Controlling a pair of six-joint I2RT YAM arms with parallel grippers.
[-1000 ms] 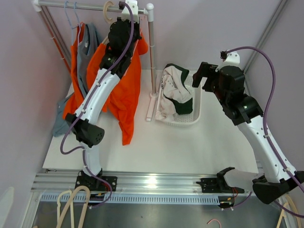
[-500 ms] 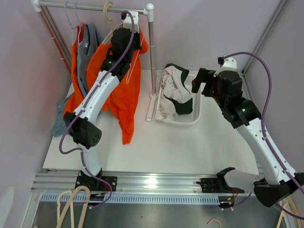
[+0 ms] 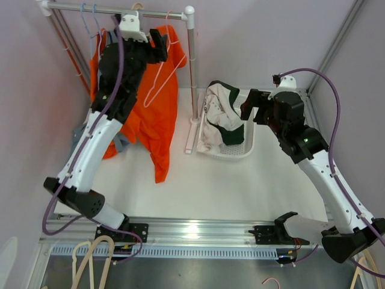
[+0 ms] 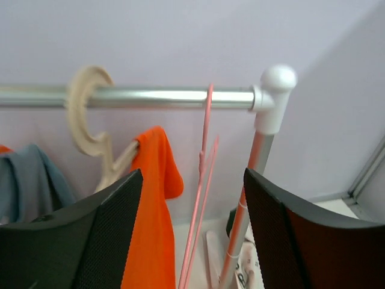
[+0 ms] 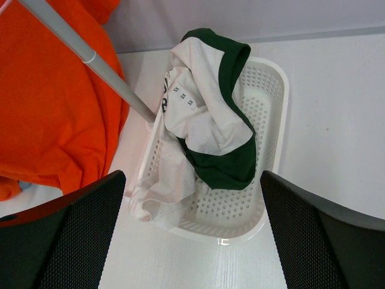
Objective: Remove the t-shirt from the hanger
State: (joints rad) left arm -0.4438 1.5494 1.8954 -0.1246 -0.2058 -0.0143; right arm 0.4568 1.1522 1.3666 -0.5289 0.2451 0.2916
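My left gripper should grab the beige hanger [image 4: 84, 111] by its neck beneath the hook [image 4: 107, 158] next. That keeps the hook and the arms of the hanger free to take off the t-shirt.
The orange t-shirt [image 3: 157, 123] hangs from the rack rail [image 3: 90, 8]. In the left wrist view its shoulder [image 4: 153, 198] drapes over one arm of a beige hanger [image 4: 84, 111] hooked on the rail [image 4: 156, 96]. A thin pink wire hanger [image 4: 203, 180] hangs bare beside it. My left gripper [image 3: 159, 45] is up near the rail, facing both hangers. It [image 4: 192, 238] is open and touches neither of them. My right gripper [image 3: 246, 107] is open above the white basket [image 3: 248, 147], holding nothing.
A white and green garment [image 5: 204, 114] lies in the basket [image 5: 280, 114]. A grey garment [image 3: 111, 57] hangs on blue hangers at the rail's left end. The rack's upright post [image 3: 192, 66] stands between the t-shirt and the basket. Purple walls close in the back and sides.
My left gripper has opened and swung left and back from the rail's right end. The pink hanger now hangs free. The right arm has drifted slightly left and down.
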